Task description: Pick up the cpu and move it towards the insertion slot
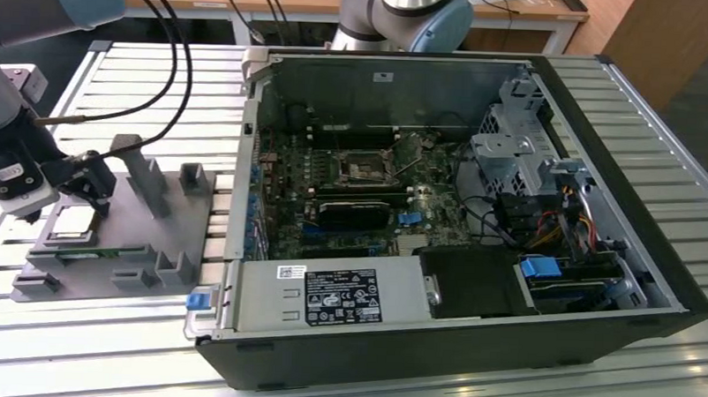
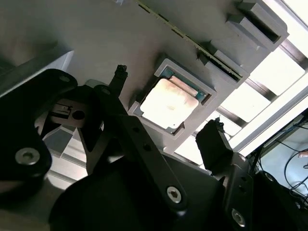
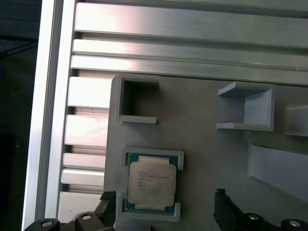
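Note:
Grey brackets wrap the ends of the cpu [image 1: 75, 225], so my gripper next needs to grab the cpu by its exposed side edges, in the gaps between the brackets.
The cpu [image 1: 75, 225] [image 2: 168, 102] [image 3: 150, 185], a thin square chip with a pale metal top, lies flat in a framed recess of the grey plastic fixture [image 1: 140, 244] [image 2: 96, 38] [image 3: 207, 144] at the exterior view's left. My gripper [image 1: 86, 194] [image 2: 166, 102] [image 3: 163, 198] hovers just over it, open. One black fingertip [image 2: 120, 72] [image 3: 108, 198] stands on each side of the chip, the other [image 2: 212, 139] [image 3: 221, 197] opposite, and neither touches it. The insertion slot [image 1: 365, 170], a dark square socket in a metal frame, sits on the motherboard inside the open computer case.
The black computer case [image 1: 637, 173] lies open on the slatted aluminium table [image 1: 158, 77], to the exterior view's right of the fixture. Upright grey posts [image 1: 143, 178] rise from the fixture beside my gripper. Cables [image 1: 176, 69] hang from my arm. Another robot base [image 1: 408, 15] stands behind the case.

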You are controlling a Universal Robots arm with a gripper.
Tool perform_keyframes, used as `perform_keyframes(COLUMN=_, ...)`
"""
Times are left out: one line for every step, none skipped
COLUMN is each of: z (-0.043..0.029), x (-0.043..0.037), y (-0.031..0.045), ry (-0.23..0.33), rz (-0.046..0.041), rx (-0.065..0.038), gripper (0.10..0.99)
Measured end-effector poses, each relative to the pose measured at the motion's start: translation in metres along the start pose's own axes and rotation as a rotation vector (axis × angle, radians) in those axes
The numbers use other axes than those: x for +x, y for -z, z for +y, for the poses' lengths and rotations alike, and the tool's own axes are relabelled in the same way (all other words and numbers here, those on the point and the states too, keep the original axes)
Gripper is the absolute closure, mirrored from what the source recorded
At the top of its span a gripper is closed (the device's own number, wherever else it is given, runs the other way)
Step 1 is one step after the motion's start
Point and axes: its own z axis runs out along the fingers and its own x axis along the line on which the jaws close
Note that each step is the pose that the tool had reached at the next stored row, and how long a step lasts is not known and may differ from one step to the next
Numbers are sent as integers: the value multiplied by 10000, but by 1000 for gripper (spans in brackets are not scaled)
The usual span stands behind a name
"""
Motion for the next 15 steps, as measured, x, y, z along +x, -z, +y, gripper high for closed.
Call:
perform_keyframes(z=2, x=6, y=-4, ry=-1, rz=1, rx=-1, gripper=188)
perform_keyframes(z=4, x=10, y=-9, ry=1, rz=0, rx=-2, gripper=259)
perform_keyframes(z=4, x=12, y=-15, ry=2, rz=-1, rx=-5, gripper=259)
perform_keyframes(z=4, x=13, y=-21, ry=3, rz=-1, rx=-5, gripper=259)
perform_keyframes(z=7, x=15, y=-30, ry=1, rz=-3, rx=-6, gripper=259)
perform_keyframes(z=10, x=17, y=-38, ry=0, rz=-2, rx=-6, gripper=259)
perform_keyframes(z=14, x=18, y=-46, ry=0, rz=-1, rx=-5, gripper=259)
perform_keyframes(z=19, x=18, y=-54, ry=1, rz=-1, rx=-5, gripper=275)
perform_keyframes(z=24, x=20, y=-62, ry=1, rz=-2, rx=-5, gripper=275)
perform_keyframes(z=30, x=24, y=-69, ry=-1, rz=-1, rx=-5, gripper=341)
perform_keyframes(z=35, x=29, y=-74, ry=-3, rz=0, rx=-5, gripper=341)
perform_keyframes(z=37, x=34, y=-81, ry=-2, rz=1, rx=-4, gripper=341)
perform_keyframes(z=40, x=39, y=-89, ry=-2, rz=1, rx=-4, gripper=341)
perform_keyframes(z=43, x=45, y=-98, ry=-3, rz=-1, rx=-5, gripper=341)
perform_keyframes(z=49, x=51, y=-110, ry=-4, rz=-2, rx=-5, gripper=341)
